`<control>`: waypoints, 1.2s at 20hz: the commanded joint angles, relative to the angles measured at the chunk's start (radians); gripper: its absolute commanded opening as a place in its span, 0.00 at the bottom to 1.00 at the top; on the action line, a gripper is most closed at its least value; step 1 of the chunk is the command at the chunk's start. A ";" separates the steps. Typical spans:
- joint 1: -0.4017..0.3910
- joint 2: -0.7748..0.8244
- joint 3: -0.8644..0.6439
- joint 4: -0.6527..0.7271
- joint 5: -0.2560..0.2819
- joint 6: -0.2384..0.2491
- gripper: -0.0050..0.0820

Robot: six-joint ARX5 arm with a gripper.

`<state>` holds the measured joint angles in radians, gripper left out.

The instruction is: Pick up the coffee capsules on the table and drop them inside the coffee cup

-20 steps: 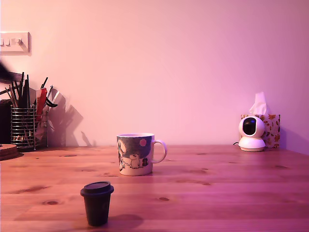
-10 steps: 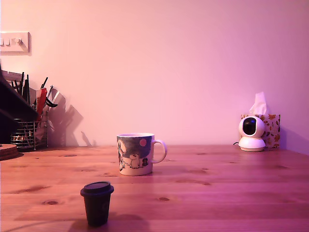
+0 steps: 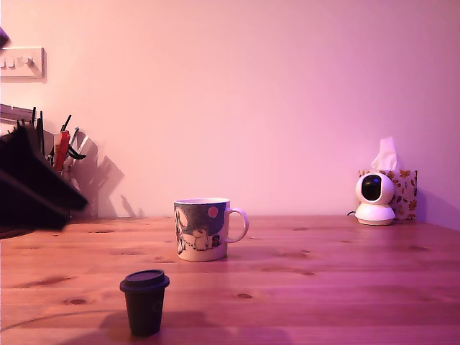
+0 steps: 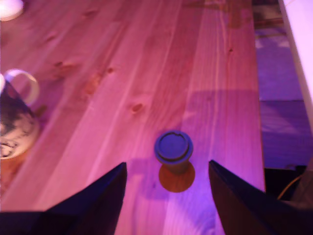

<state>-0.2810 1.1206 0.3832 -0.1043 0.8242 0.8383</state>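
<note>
The gripper needs to grab the small dark lidded cup next by its tapered body (image 3: 144, 305) just under the lid's rim, and then it will carry the small cup to the mug (image 3: 203, 230), and the small cup will drop into the mug.
A dark brown-black takeaway cup (image 3: 144, 302) stands upright near the table's front edge, its wide rim on top. In the wrist view this takeaway cup (image 4: 173, 147) sits just beyond my fingertips, roughly centred in the gap. My gripper (image 4: 166, 165) is open with nothing between its dark fingers (image 4: 98, 200), and it hangs above the wood. The exterior view shows my arm as a dark blurred shape (image 3: 36, 190) at the left edge. The coffee cup (image 3: 203, 230), white with a grey-blue cartoon print, stands mid-table behind the takeaway cup. The cup (image 4: 12, 122) also shows in the wrist view, handle out.
Utensils (image 3: 63, 147) stick up behind my arm at the exterior view's left. A white camera (image 3: 374, 198) and a tissue box (image 3: 404, 188) stand at the back right. A light switch (image 3: 21, 63) is on the wall. The table's edge (image 4: 259, 122) runs close beside the takeaway cup.
My arm has swept in from the exterior view's left and now covers the wire holder. Takeaway cup and coffee cup have not moved.
</note>
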 commanded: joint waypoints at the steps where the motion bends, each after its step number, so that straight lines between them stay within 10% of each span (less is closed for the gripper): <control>1: -0.003 0.048 -0.015 0.036 0.011 -0.001 0.60; 24: -0.003 0.353 -0.015 0.124 0.139 -0.025 0.60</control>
<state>-0.2810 1.4582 0.3832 0.0193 0.9527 0.8314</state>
